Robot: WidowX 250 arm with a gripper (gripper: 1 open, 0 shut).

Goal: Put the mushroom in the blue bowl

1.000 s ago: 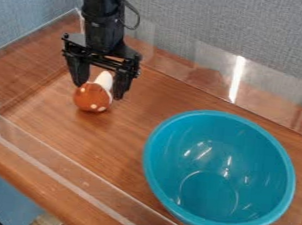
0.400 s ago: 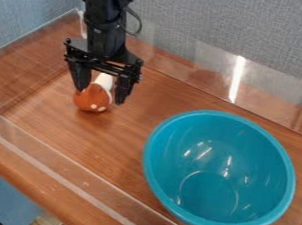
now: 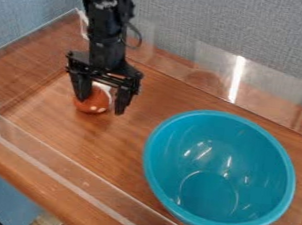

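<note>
My gripper should next grab the mushroom by its reddish-brown cap [image 3: 92, 100], so that it gets into the blue bowl [image 3: 171, 183].
The mushroom [image 3: 93, 103], reddish-brown cap with a cream stem, lies on the wooden table toward the left. My gripper [image 3: 100, 98] points straight down over it, open, with one black finger [image 3: 78, 90] on the mushroom's left and the other on its right; the fingers partly hide it. Whether the pads touch the mushroom I cannot tell. The blue bowl [image 3: 171, 183], large and teal, stands empty at the lower right, well apart from the gripper.
A wooden table [image 3: 38, 124] carries everything. A clear plastic wall [image 3: 67, 177] runs along its front edge and another clear panel [image 3: 264, 85] stands at the back right. A blue-grey backdrop rises behind.
The gripper has sunk toward the table, so its open fingers now straddle the mushroom lower down. Mushroom and bowl have stayed where they were.
</note>
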